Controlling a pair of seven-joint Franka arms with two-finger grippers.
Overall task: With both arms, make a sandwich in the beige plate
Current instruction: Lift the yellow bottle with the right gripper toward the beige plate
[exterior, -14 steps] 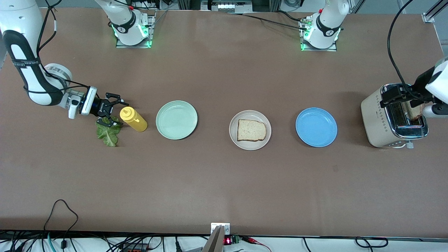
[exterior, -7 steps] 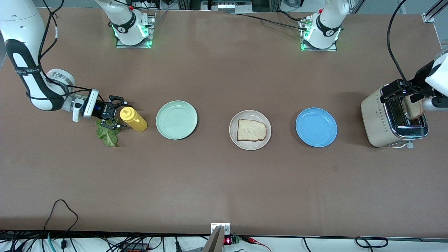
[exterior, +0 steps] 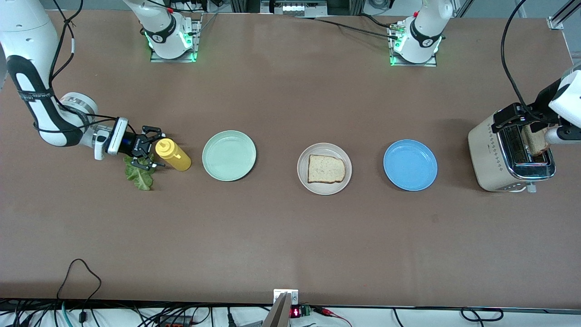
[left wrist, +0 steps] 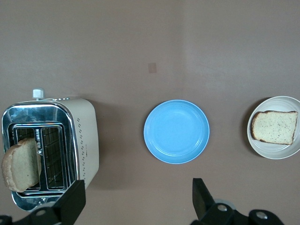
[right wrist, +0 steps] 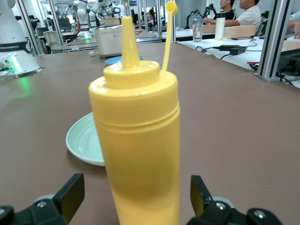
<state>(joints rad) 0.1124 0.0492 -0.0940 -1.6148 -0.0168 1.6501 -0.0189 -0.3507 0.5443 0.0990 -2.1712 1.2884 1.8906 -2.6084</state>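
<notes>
Next, the right gripper grabs the bottle by its body, which leaves the yellow squeeze bottle's nozzle free to squeeze sauce for the sandwich.
The beige plate sits mid-table with one bread slice on it; both show in the left wrist view, the plate and the slice. A second bread slice leans in the toaster, also seen from the left wrist. The lettuce leaf lies on the table at the right arm's end. My right gripper is open, low over the leaf's edge, its jaws on either side of a yellow squeeze bottle, not closed on it. My left gripper is open and empty above the toaster.
The yellow bottle stands between the lettuce and a mint-green plate. A blue plate lies between the beige plate and the toaster. The mint plate shows past the bottle in the right wrist view.
My right gripper has edged closer to the yellow bottle and lower over the lettuce. My left gripper has shifted slightly above the toaster; the bread there stays in its slot.
</notes>
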